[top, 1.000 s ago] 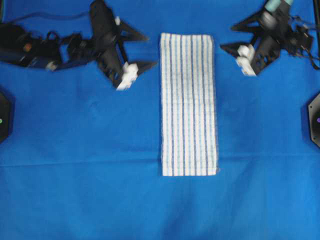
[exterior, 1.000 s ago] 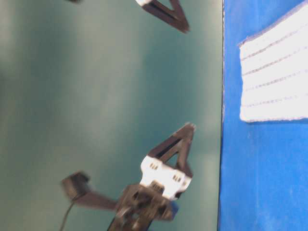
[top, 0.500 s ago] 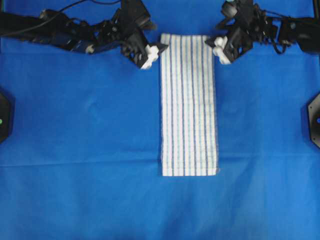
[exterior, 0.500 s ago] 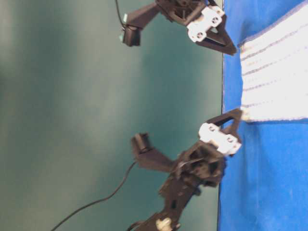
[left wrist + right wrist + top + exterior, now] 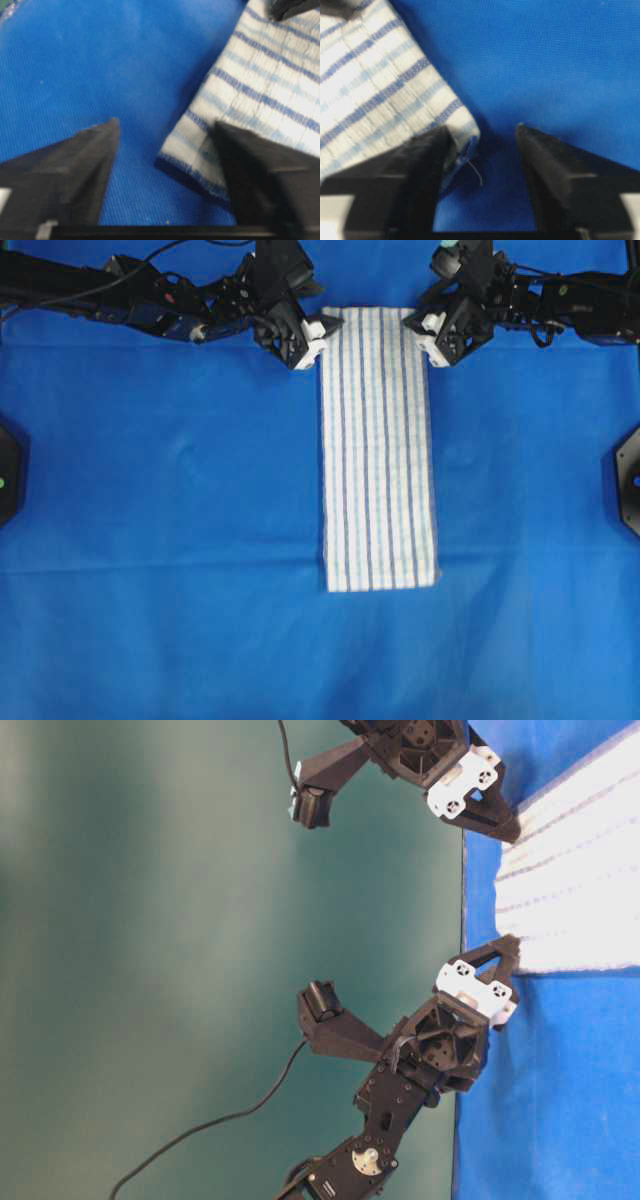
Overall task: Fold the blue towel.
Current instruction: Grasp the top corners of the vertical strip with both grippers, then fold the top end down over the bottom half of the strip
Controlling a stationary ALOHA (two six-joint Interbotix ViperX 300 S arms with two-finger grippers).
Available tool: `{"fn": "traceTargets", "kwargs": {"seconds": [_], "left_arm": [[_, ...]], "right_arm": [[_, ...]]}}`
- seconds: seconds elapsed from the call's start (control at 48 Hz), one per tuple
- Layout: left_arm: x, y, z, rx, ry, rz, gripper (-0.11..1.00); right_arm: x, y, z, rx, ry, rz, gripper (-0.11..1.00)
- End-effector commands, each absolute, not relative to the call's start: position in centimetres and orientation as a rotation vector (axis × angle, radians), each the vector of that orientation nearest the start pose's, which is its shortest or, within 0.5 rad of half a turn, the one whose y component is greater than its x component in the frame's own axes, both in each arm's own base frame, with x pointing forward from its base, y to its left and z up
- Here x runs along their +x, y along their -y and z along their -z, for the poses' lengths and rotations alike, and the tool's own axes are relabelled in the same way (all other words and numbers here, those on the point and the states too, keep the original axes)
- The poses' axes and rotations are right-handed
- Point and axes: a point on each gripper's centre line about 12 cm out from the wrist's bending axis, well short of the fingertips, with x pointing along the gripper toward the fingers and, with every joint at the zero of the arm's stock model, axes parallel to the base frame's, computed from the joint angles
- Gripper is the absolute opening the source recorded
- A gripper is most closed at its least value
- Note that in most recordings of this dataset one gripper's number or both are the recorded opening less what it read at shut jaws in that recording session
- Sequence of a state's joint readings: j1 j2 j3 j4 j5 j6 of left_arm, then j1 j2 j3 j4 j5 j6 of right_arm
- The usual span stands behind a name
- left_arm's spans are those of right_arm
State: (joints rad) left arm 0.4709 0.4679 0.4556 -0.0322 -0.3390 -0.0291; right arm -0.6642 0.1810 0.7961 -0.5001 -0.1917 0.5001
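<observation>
I should next use my right gripper to pick up the loose corner (image 5: 412,316) of its short end (image 5: 408,314) to fold the striped cloth, which is lying flat along the table.
The towel (image 5: 378,440), white with thin dark-blue stripes, lies as a long narrow strip down the middle of the overhead view. My left gripper (image 5: 318,336) is at its far left corner and my right gripper (image 5: 426,336) at its far right corner. In the left wrist view the left gripper (image 5: 166,122) stands open astride the hemmed corner (image 5: 200,150), the right-hand finger (image 5: 265,185) over the cloth. In the right wrist view the right gripper (image 5: 482,127) is open, the corner (image 5: 465,125) lying against the left-hand finger (image 5: 420,170).
A plain blue sheet (image 5: 150,540) covers the table. Black fixtures sit at the left edge (image 5: 8,480) and right edge (image 5: 630,480). Both arms stretch along the far edge, with cables behind them.
Both grippers have come down and inward from the sides to the towel's far corners, and their jaws have narrowed. The towel itself has barely moved.
</observation>
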Motion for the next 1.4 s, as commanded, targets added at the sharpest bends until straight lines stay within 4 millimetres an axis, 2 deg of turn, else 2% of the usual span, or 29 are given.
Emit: {"fn": "traceTargets", "kwargs": {"seconds": [0.0, 0.062, 0.146, 0.208, 0.417, 0.521, 0.792, 1.0, 1.208, 1.375], "left_arm": [[42.4, -20.6, -6.6, -0.185, -0.553, -0.465, 0.51], [42.5, -20.3, -5.9, -0.187, -0.567, -0.459, 0.31], [42.4, -20.2, -5.3, -0.187, -0.583, -0.456, 0.11], [42.3, -20.1, -5.2, -0.189, -0.587, -0.457, 0.02], [42.6, -20.3, -5.5, -0.175, -0.581, -0.454, 0.03], [42.7, -20.7, -6.3, -0.172, -0.569, -0.459, 0.03], [43.0, -23.8, -9.9, -0.164, -0.517, -0.507, 0.03], [43.0, -26.1, -11.0, -0.172, -0.512, -0.545, 0.03], [43.1, -26.3, -11.5, -0.17, -0.501, -0.547, 0.03], [43.2, -25.5, -11.8, -0.166, -0.502, -0.533, 0.03]], "right_arm": [[29.3, 21.4, -7.9, 0.309, -0.752, 0.542, 0.48], [29.4, 21.3, -7.9, 0.31, -0.75, 0.538, 0.3], [29.4, 21.1, -7.9, 0.311, -0.75, 0.534, 0.08], [29.4, 21.0, -7.9, 0.317, -0.75, 0.535, 0.07], [29.4, 20.9, -8.0, 0.325, -0.744, 0.539, 0.07], [29.4, 21.0, -8.3, 0.334, -0.734, 0.549, 0.07], [28.8, 22.3, -10.6, 0.34, -0.669, 0.598, 0.07], [28.0, 23.7, -11.6, 0.35, -0.637, 0.646, 0.07], [27.8, 24.3, -11.8, 0.347, -0.628, 0.66, 0.07], [27.8, 24.1, -12.7, 0.337, -0.607, 0.658, 0.07]]}}
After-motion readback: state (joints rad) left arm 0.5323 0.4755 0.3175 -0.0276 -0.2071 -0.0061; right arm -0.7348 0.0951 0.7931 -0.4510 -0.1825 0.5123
